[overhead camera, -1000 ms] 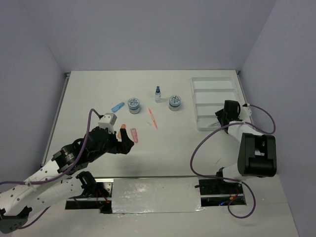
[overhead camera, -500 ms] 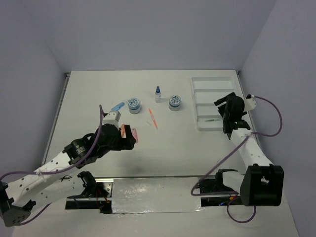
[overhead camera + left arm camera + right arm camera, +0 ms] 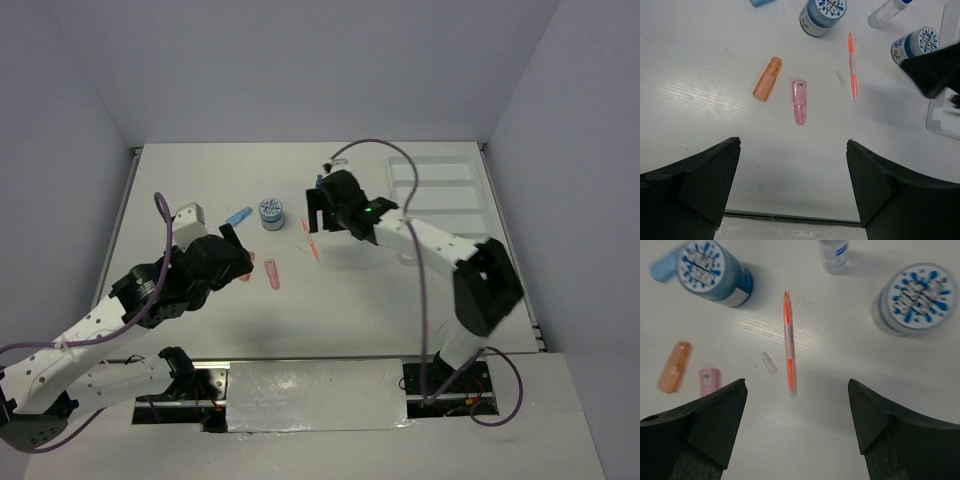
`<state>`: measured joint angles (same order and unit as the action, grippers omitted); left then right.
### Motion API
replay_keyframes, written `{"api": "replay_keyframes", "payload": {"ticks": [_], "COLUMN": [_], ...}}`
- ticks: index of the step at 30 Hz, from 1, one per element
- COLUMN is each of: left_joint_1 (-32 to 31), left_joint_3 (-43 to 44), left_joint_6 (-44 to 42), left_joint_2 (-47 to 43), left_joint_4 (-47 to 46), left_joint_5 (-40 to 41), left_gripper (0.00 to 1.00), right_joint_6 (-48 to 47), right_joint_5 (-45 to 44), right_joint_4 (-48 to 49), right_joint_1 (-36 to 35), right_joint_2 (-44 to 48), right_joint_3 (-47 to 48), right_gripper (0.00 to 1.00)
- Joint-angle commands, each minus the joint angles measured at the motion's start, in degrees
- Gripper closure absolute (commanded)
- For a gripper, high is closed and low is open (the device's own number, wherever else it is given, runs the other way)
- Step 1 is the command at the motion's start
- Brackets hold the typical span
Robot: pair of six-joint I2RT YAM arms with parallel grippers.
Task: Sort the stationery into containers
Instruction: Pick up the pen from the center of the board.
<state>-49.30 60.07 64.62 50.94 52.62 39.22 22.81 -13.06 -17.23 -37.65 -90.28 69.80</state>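
I would leave the orange-red pen (image 3: 311, 241) (image 3: 788, 342) on the tabletop if I lifted my right gripper now, because the gripper's fingers are wide open above the pen.
My left gripper (image 3: 243, 264) (image 3: 794, 142) is open and empty, raised just short of an orange stubby piece (image 3: 767, 85) and a pink one (image 3: 799, 101) (image 3: 271, 275). My right gripper (image 3: 316, 212) (image 3: 797, 382) is open and empty, hovering over the near end of the orange-red pen (image 3: 788, 342) (image 3: 311, 241). One blue-grey jar (image 3: 270, 213) (image 3: 712, 272) stands left of the pen, the other (image 3: 915, 297) (image 3: 915, 44) to its right, under my right arm in the top view. The blue-capped bottle (image 3: 835, 255) and a blue stubby piece (image 3: 238, 216) lie farther back. The white tray (image 3: 440, 185) is at the far right.
A small clear cap (image 3: 769, 362) (image 3: 840, 78) lies beside the pen. My right arm stretches from the tray's near end across the table middle. The table's front edge (image 3: 790, 217) runs just below my left fingers. Walls close in the table's left, far and right sides.
My right arm has swung from the tray leftwards to the middle, over the pen and the right jar. My left gripper has drawn back left, uncovering the pink piece.
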Motion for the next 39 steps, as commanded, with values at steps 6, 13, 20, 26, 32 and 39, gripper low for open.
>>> {"api": "replay_keyframes", "payload": {"ticks": [6,13,20,26,32,39], "left_joint_1": [0.3,0.3,0.3,0.3,0.3,0.3], "left_joint_3": [1.2,-4.7,-7.9,-7.8,-7.9,-5.9], "left_joint_6": [-13.0,-17.3,-18.1,-18.4,-18.2,-12.5], "left_joint_2": [-5.4,-6.5,-4.8,-4.9,-4.9,1.1], "left_joint_4": [2.5,-2.3,-4.3,-4.5,-4.8,-11.0], "left_joint_5": [1.5,-2.9,-5.0,-5.1,-5.4,-7.3], "left_gripper": [0.01,0.01,0.01,0.01,0.01,0.01], "right_joint_6": [-11.6,-12.7,-12.4,-11.1,-10.5,-8.5], "right_joint_5": [-0.2,-0.3,1.8,4.3,5.9,4.0], "right_joint_4": [-11.7,-12.9,-14.6,-14.4,-15.7,-11.7], "right_joint_1": [-3.0,-3.0,-2.4,-1.7,0.1,1.8], "right_joint_2": [-26.4,-32.6,-36.2,-36.5,-36.3,-19.2], "right_joint_3": [21.5,27.2,28.9,27.0,25.7,13.5], "right_gripper": [0.16,0.18,0.42,0.49,1.0,1.0]}}
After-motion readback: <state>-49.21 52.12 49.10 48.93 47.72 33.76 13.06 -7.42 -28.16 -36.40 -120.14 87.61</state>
